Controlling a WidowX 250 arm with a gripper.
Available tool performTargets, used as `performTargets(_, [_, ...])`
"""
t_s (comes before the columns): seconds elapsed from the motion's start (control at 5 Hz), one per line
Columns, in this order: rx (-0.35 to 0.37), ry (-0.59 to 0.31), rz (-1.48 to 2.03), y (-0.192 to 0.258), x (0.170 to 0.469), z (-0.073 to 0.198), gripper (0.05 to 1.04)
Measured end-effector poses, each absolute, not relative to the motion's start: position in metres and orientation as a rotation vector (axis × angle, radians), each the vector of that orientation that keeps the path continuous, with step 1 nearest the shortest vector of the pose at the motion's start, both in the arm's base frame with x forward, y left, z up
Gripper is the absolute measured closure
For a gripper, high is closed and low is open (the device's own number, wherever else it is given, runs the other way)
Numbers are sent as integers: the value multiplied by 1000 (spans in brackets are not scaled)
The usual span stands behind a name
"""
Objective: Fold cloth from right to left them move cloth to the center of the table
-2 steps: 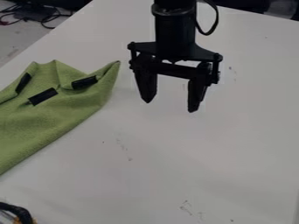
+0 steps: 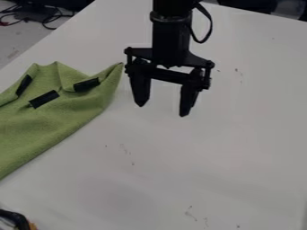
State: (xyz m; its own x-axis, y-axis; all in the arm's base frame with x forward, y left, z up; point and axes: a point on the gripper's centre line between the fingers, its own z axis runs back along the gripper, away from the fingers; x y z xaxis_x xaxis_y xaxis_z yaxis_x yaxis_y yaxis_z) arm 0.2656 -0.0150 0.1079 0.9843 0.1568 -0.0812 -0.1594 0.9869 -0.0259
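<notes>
I will next grab the cloth (image 2: pixel 54 121) by its folded edge beside the black strips to bring it to the table's center.
My gripper (image 2: pixel 162 110) hangs over the table at upper centre, open, with nothing between its two downward-pointing fingers. Just left of it lies the green cloth (image 2: pixel 54 121), running off the view's left edge. The cloth's upper edge is uneven and partly folded, and its pointed right corner (image 2: pixel 117 72) is beside the gripper's left finger without being held. Black strips (image 2: pixel 44 99) show on the cloth's upper part. The white table (image 2: pixel 180 175) lies under both.
Dark cables (image 2: pixel 45 19) are on the floor beyond the table's upper left edge. At the lower left corner sits a black cable-like object (image 2: pixel 17 218) with some orange. Dark items stand behind the table's far right edge.
The gripper has shifted a little to the left, closer to the cloth's right corner, and is still open. The cloth looks the same.
</notes>
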Motion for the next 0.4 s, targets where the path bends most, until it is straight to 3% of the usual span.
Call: performTargets(0.4, [19,147,172,73,289,100,84])
